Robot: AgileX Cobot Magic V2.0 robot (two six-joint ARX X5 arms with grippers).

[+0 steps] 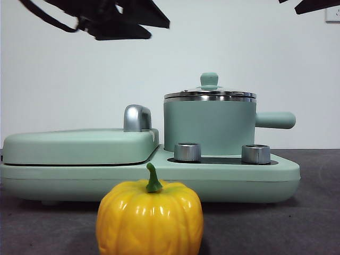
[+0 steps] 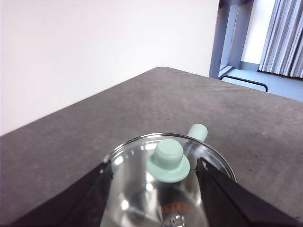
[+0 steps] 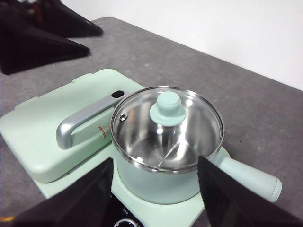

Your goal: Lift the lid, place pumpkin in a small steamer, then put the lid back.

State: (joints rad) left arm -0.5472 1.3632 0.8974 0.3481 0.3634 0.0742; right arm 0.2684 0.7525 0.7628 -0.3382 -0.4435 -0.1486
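The glass lid has to come off the small steamer [image 1: 207, 127], so I need to grab it by its mint-green knob [image 1: 209, 81] with my left gripper next.
The pumpkin [image 1: 150, 218], glossy yellow with a green stem, stands on the table at the near edge of the front view. Behind it the small pot [image 1: 207, 127] sits on the appliance with the glass lid [image 1: 210, 94] closed on it. My left gripper [image 1: 122, 18] hangs open high above the griddle side, and the lid's knob [image 2: 168, 161] shows between its jaws, some way off. My right gripper [image 3: 156, 163] is open too, raised above the pot [image 3: 156, 179] and its lid [image 3: 167, 109]. Neither gripper holds anything.
The long mint-green base [image 1: 239, 172] carries two silver knobs [image 1: 187, 152] at its front. A flat griddle cover [image 1: 79, 146] with a chrome handle [image 1: 137, 118] lies beside the pot. The pot's side handle [image 1: 275, 120] sticks out to the right.
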